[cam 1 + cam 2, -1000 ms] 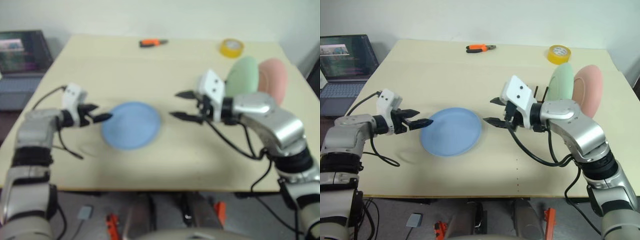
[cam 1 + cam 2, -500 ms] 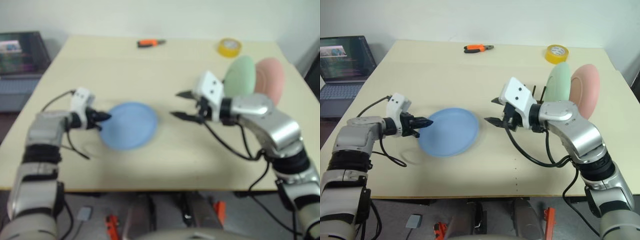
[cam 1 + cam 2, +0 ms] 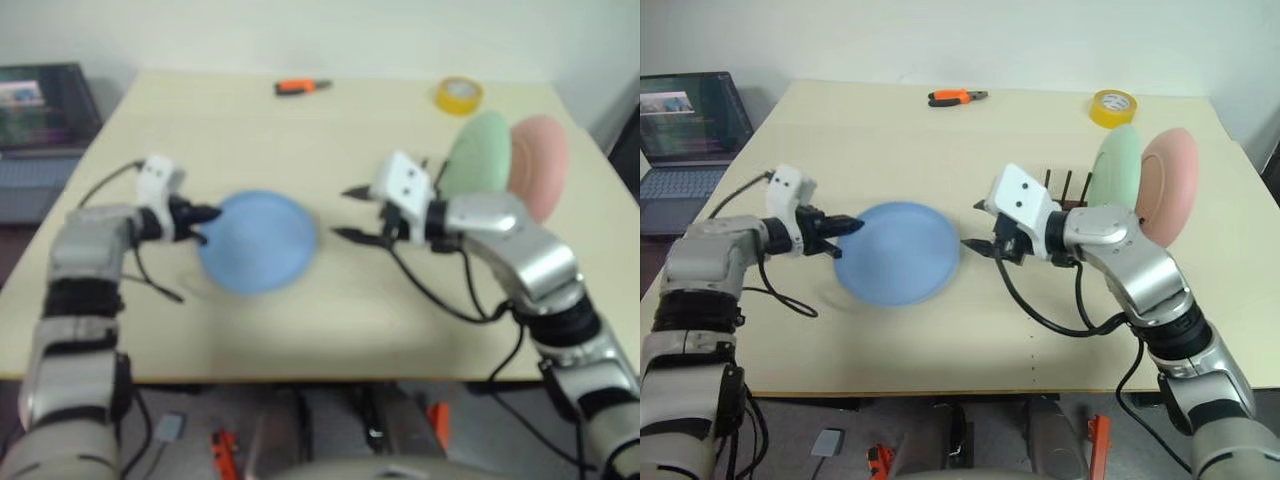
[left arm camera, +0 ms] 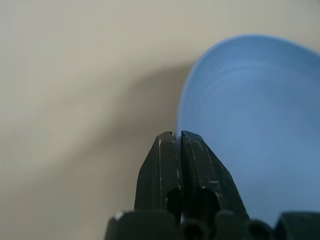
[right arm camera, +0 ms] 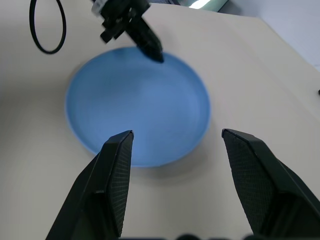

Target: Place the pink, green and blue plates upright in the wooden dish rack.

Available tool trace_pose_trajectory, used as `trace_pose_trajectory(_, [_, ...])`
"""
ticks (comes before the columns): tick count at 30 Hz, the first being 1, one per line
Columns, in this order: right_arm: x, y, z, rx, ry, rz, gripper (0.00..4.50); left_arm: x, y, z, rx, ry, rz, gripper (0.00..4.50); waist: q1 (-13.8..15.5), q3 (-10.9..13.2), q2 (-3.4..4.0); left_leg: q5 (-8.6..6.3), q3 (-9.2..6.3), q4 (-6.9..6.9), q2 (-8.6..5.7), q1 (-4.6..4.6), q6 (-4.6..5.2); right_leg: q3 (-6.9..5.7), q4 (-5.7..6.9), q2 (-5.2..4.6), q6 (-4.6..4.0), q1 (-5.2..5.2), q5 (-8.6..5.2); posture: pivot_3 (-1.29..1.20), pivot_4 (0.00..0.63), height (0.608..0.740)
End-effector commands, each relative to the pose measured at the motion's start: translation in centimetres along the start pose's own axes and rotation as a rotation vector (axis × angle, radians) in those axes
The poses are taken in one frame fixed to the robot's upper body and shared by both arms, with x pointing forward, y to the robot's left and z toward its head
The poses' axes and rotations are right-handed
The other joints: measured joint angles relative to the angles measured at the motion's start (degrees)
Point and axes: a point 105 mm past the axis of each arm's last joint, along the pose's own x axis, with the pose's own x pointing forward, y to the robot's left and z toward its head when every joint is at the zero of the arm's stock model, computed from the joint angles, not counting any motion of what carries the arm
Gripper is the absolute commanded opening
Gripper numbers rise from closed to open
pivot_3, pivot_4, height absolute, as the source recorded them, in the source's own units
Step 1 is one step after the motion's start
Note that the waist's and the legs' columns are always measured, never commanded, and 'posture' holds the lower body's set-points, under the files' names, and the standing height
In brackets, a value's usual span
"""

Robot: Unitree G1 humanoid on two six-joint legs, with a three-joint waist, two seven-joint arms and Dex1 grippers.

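The blue plate is wider than my open fingers, so my right gripper should next grab its thin free rim [image 3: 314,243] opposite my left gripper.
The blue plate [image 3: 898,252] hangs slightly tilted just above the table's middle. My left gripper [image 3: 847,226] is shut on its left rim, and in the left wrist view the closed fingers [image 4: 176,145] pinch the plate's edge [image 4: 250,110]. Just off the plate's right rim my right gripper [image 3: 973,227] stands open, apart from the plate. From the right wrist the plate [image 5: 137,105] lies ahead of the spread fingers [image 5: 117,165]. The green plate [image 3: 1113,170] and pink plate [image 3: 1167,180] stand upright in the wooden dish rack [image 3: 1062,190] at the right, behind my right forearm.
Orange pliers [image 3: 958,97] and a yellow tape roll [image 3: 1114,107] lie at the table's far edge. A laptop [image 3: 690,115] sits off the table's left side. A black cable [image 5: 47,25] hangs in a loop from my left arm, above the table.
My left gripper has shut on the blue plate's left rim and raised it slightly. My right gripper, still open, has drifted left toward the plate's right rim.
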Motion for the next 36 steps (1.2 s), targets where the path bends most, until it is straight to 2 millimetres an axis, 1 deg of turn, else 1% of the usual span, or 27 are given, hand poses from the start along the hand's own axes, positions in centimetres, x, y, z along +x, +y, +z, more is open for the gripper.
trace_pose_trajectory(1, [1.6,-0.4,1.5,-0.119,-0.034,-0.025,3.06,-1.8,0.8,8.0,0.056,-0.232,0.111,0.06,0.0,0.0,-0.01,0.00,-0.03,0.04,0.00,-0.03,0.00,-0.03,0.00,0.02,0.16,0.00,-0.06,0.00,0.150,0.740])
trace_pose_trajectory(2, [2.2,-0.5,1.7,-0.134,-0.039,-0.027,3.06,-1.9,0.6,9.2,0.065,-0.261,0.124,0.06,0.0,0.0,-0.01,0.00,-0.04,0.07,-0.01,-0.03,0.00,-0.04,0.02,0.02,0.19,0.00,-0.07,0.00,0.150,0.740])
trace_pose_trajectory(4, [3.3,-0.3,2.1,-0.173,-0.053,-0.030,3.06,-1.8,0.1,10.9,0.079,-0.293,0.141,0.06,0.0,0.0,-0.01,0.00,-0.02,0.10,-0.06,-0.05,0.00,0.00,0.01,0.01,0.23,0.01,-0.04,0.00,0.150,0.740])
trace_pose_trajectory(6, [4.9,0.0,2.7,-0.222,-0.064,-0.041,3.06,-1.5,-0.8,12.8,0.101,-0.321,0.160,0.06,0.0,0.0,-0.01,0.00,0.03,0.10,-0.10,-0.04,-0.01,0.07,-0.01,-0.05,0.20,0.04,0.03,0.00,0.150,0.740])
trace_pose_trajectory(8, [5.9,-0.1,3.0,-0.259,-0.070,-0.068,3.06,-1.2,-1.4,13.6,0.109,-0.326,0.178,0.06,-0.1,0.0,-0.01,0.00,0.08,0.12,-0.11,-0.05,-0.01,0.11,-0.02,-0.06,0.17,0.03,0.11,0.00,0.150,0.740])
trace_pose_trajectory(11, [7.7,-0.7,3.9,-0.357,-0.083,-0.147,3.06,-0.3,-3.0,13.2,0.199,-0.275,0.198,0.06,-0.3,0.0,0.00,0.00,0.10,0.15,-0.12,-0.06,-0.02,0.15,0.00,-0.05,0.10,0.01,0.17,0.00,0.150,0.740])
trace_pose_trajectory(12, [8.0,-0.5,4.3,-0.359,-0.097,-0.146,3.06,-0.1,-3.5,13.0,0.197,-0.267,0.190,0.06,-0.2,0.0,0.00,0.01,0.12,0.15,-0.12,-0.08,-0.02,0.19,0.04,-0.05,0.10,-0.07,0.18,0.00,0.150,0.740])
trace_pose_trajectory(14, [8.3,-0.1,4.3,-0.354,-0.107,-0.132,3.06,0.0,-4.0,12.9,0.171,-0.268,0.175,0.06,-0.2,0.0,-0.01,0.01,0.14,0.15,-0.10,-0.09,-0.03,0.23,0.15,-0.05,0.10,-0.14,0.18,0.00,0.150,0.740])
trace_pose_trajectory(19, [8.8,0.8,3.3,-0.359,-0.081,-0.097,3.06,0.3,-4.7,12.6,0.149,-0.268,0.157,0.06,-0.2,0.0,-0.01,0.01,0.11,0.35,-0.12,-0.12,-0.04,0.22,0.60,-0.05,0.07,-0.28,0.16,0.00,0.150,0.740])
trace_pose_trajectory(22, [9.0,1.1,3.3,-0.341,-0.084,-0.083,3.06,0.3,-4.7,12.5,0.145,-0.264,0.157,0.06,-0.3,0.0,0.00,0.02,0.10,0.53,-0.12,-0.11,-0.04,0.23,0.74,-0.02,0.07,-0.28,0.16,0.00,0.150,0.740])
trace_pose_trajectory(25, [9.2,1.6,2.4,-0.339,-0.051,-0.061,3.06,0.3,-5.2,13.2,0.139,-0.281,0.145,0.06,-0.3,0.0,0.00,0.08,0.07,0.60,-0.12,-0.11,-0.12,0.23,0.76,0.02,0.07,-0.27,0.16,0.00,0.150,0.740])
trace_pose_trajectory(28, [9.4,1.6,1.8,-0.331,-0.032,-0.065,3.06,0.2,-5.8,13.5,0.132,-0.290,0.130,0.06,-0.2,0.0,-0.01,0.12,0.04,0.63,-0.13,-0.11,-0.17,0.22,0.78,0.01,0.08,-0.25,0.16,0.00,0.150,0.740])
trace_pose_trajectory(35, [9.8,1.6,0.5,-0.333,0.010,-0.076,3.06,0.0,-6.6,13.3,0.118,-0.282,0.107,0.06,-0.2,0.0,0.00,0.12,0.05,0.58,-0.12,-0.11,-0.19,0.25,0.75,0.01,0.07,-0.27,0.16,0.00,0.150,0.740])
trace_pose_trajectory(36, [9.8,1.6,0.4,-0.334,0.013,-0.076,2.87,0.0,-6.6,13.3,0.118,-0.281,0.108,0.02,-0.2,0.0,0.00,0.12,0.05,0.58,-0.12,-0.11,-0.19,0.25,0.76,0.01,0.06,-0.27,0.16,0.00,0.150,0.740])
